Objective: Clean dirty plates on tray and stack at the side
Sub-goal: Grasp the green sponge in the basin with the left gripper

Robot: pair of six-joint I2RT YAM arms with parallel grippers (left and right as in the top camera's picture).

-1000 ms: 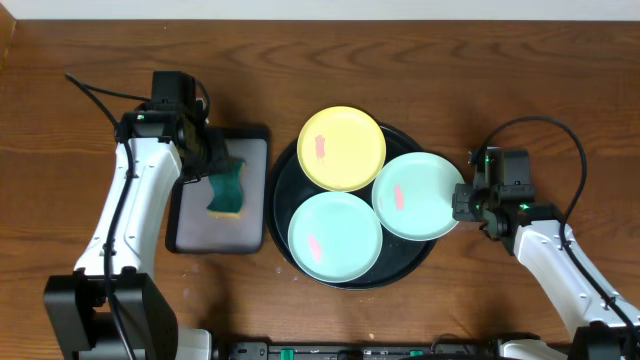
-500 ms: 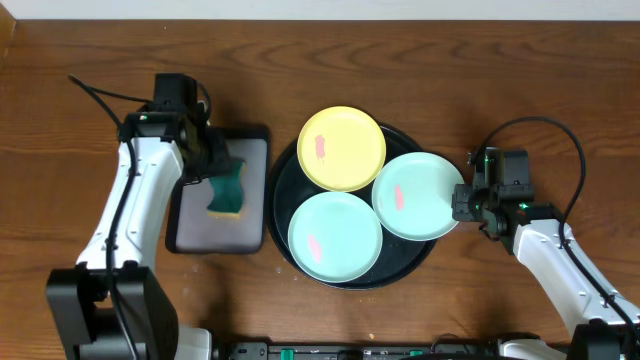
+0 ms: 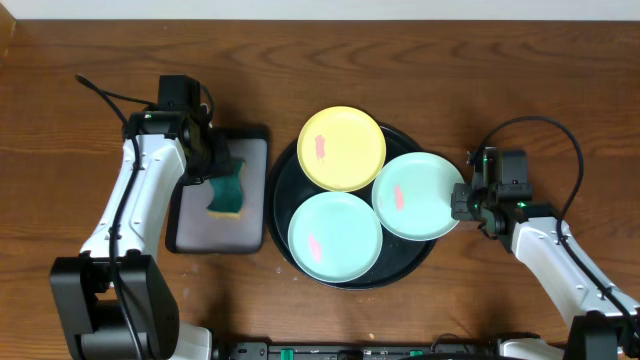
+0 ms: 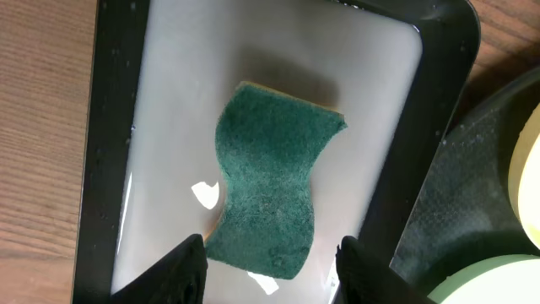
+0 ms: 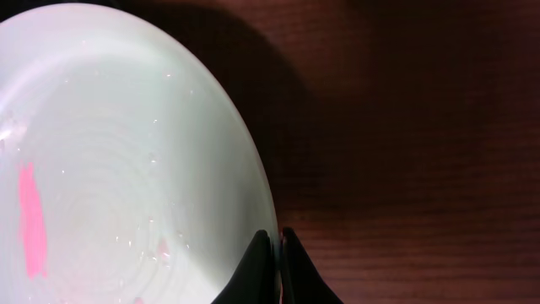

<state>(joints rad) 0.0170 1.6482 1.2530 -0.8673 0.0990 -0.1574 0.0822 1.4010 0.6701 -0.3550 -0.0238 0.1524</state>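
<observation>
My left gripper grabs the green sponge (image 4: 272, 190) across its middle next, leaving both of the sponge's ends free to wipe the pink smear.
The round black tray (image 3: 284, 178) holds a pale yellow plate (image 3: 342, 148) at the back and a mint green plate (image 3: 335, 236) at the front, each with a pink smear. A second mint green plate (image 3: 417, 195) with a pink smear lies tilted over the tray's right rim. My right gripper (image 3: 461, 200) is shut on this plate's right rim (image 5: 253, 181), fingers pinched at the edge (image 5: 278, 245). My left gripper (image 4: 272, 266) is open above a green sponge (image 4: 272, 190), which lies in the rectangular tray.
The rectangular black tray with a grey wet inside (image 3: 192, 220) stands left of the round tray; it also shows in the left wrist view (image 4: 164, 101). Bare wooden table lies to the right of the right arm and behind the trays.
The left arm has shifted slightly over the rectangular tray. The right gripper and the plates have not visibly moved.
</observation>
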